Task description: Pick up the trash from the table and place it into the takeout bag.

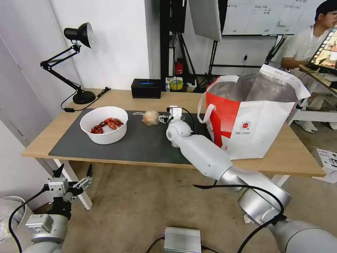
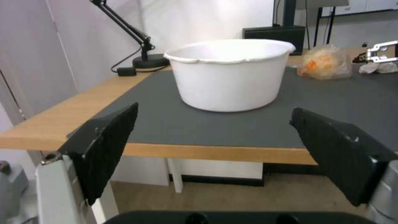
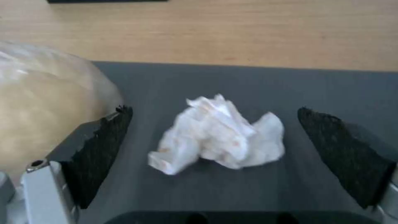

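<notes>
My right gripper grabs the small white tissue by its crumpled folds next, to place it into the takeout bag (image 1: 252, 119).
On the table's dark grey mat (image 1: 140, 144) stand a white bowl of red shells (image 1: 103, 124) (image 2: 230, 74) and a beige plastic-wrapped lump (image 1: 151, 117) (image 2: 325, 62) (image 3: 45, 102). My right gripper (image 1: 165, 118) (image 3: 213, 115) is low over the mat just right of the lump. It is open, with a crumpled white tissue (image 3: 217, 135) (image 2: 375, 67) lying between its fingers, untouched. The takeout bag (image 1: 252, 119) stands open on the table's right side. My left gripper (image 1: 74, 168) (image 2: 213, 109) hangs open in front of the table's front left edge, facing the bowl.
A black desk lamp (image 1: 79, 63) and its cable sit at the back left corner. A black box (image 1: 146, 88) sits at the back edge, and a tape roll (image 1: 176, 84) sits behind the table. A silver box (image 1: 182, 240) lies on the floor. My right arm (image 1: 207, 154) stretches across the table's front edge.
</notes>
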Available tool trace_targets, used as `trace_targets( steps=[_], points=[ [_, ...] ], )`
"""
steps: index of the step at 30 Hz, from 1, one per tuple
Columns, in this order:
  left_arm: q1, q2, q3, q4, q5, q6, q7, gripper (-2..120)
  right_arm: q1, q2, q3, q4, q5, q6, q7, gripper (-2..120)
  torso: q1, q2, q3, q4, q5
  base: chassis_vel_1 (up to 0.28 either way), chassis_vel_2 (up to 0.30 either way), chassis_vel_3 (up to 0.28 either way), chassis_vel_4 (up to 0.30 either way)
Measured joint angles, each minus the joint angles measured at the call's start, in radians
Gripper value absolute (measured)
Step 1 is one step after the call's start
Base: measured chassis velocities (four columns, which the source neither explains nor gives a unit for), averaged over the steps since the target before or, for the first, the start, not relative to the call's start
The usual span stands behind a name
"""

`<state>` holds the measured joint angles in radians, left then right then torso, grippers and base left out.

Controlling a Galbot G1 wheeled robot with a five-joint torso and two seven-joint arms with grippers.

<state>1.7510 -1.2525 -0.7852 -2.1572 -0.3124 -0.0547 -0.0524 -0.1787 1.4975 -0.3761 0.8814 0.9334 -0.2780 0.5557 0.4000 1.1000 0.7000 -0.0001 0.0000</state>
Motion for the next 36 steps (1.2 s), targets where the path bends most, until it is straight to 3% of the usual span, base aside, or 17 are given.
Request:
trace_targets(
  steps=[12, 18, 28, 36],
  points=[
    [0.004, -0.013, 0.015, 0.011, 0.015, -0.017, 0.003, 100, -0.012, 0.013, 0.006, -0.044, -0.010, 0.001, -0.012, 96, 0.000, 0.000, 0.000, 0.0000, -0.0001, 0.000, 0.000, 0.000, 0.000],
    [0.007, -0.021, 0.017, 0.011, 0.020, -0.018, 0.004, 100, -0.008, 0.033, 0.020, -0.077, -0.018, 0.002, -0.022, 78, -0.001, 0.000, -0.001, -0.0009, -0.0003, 0.000, 0.000, 0.000, 0.000],
    [0.010, -0.023, 0.018, 0.009, 0.022, -0.019, 0.004, 100, -0.010, 0.037, 0.026, -0.086, -0.024, 0.001, -0.027, 53, 0.000, 0.000, 0.000, -0.0005, -0.0003, 0.000, 0.000, 0.000, 0.000],
    [0.009, -0.029, 0.024, 0.008, 0.026, -0.019, 0.004, 100, -0.019, 0.024, 0.028, -0.073, -0.027, 0.002, -0.028, 25, 0.000, 0.000, 0.000, -0.0001, -0.0001, 0.000, 0.000, 0.000, 0.000]
  ],
)
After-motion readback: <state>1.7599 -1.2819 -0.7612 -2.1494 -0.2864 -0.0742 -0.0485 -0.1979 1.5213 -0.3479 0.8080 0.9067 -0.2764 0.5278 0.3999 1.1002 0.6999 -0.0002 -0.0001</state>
